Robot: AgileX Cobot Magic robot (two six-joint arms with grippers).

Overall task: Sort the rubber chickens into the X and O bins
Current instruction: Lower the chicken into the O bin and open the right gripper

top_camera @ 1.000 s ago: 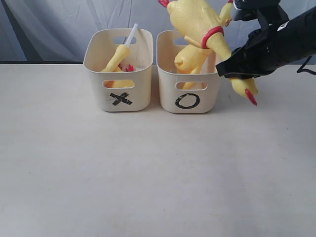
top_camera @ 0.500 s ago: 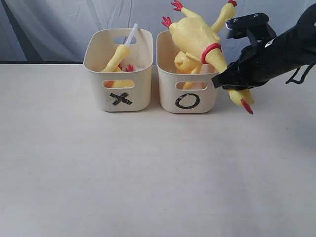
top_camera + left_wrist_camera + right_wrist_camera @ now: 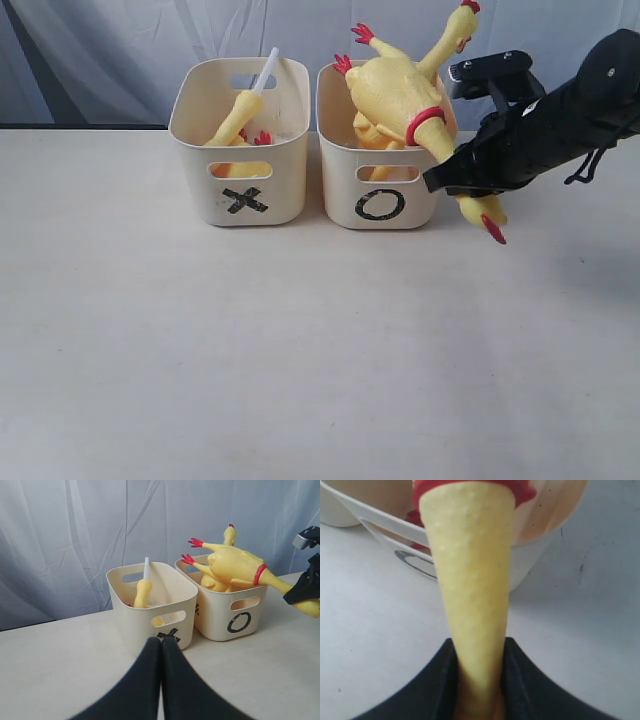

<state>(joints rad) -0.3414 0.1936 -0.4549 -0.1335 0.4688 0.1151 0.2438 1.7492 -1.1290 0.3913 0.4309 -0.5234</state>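
The chicken's body [image 3: 388, 88] is over the O bin's opening [image 3: 350, 110] in the exterior view and would rest there, so it is time for my right gripper to open.
My right gripper [image 3: 452, 172] [image 3: 479, 652] is shut on the long neck of a whole rubber chicken [image 3: 400, 92] [image 3: 472, 570] [image 3: 235, 566]. Its body lies over the rim of the O bin [image 3: 380, 195] [image 3: 227, 612], red feet up, head [image 3: 485, 215] hanging outside the bin's right side. Another chicken [image 3: 375, 128] lies inside that bin beneath it. The X bin [image 3: 240, 150] [image 3: 150, 605] holds the neck with the white tube [image 3: 248, 100] [image 3: 143, 587], plus red feet of another piece. My left gripper [image 3: 161, 647] is shut and holds nothing, in front of the X bin.
The two bins stand side by side at the back of a pale table [image 3: 300, 350], before a grey-blue curtain [image 3: 100, 50]. My right arm [image 3: 550, 115] reaches in from the right, level with the O bin's rim.
My right gripper has lowered with the chicken, and the body has come down from above the O bin to rest on its rim. The head has sunk toward the table.
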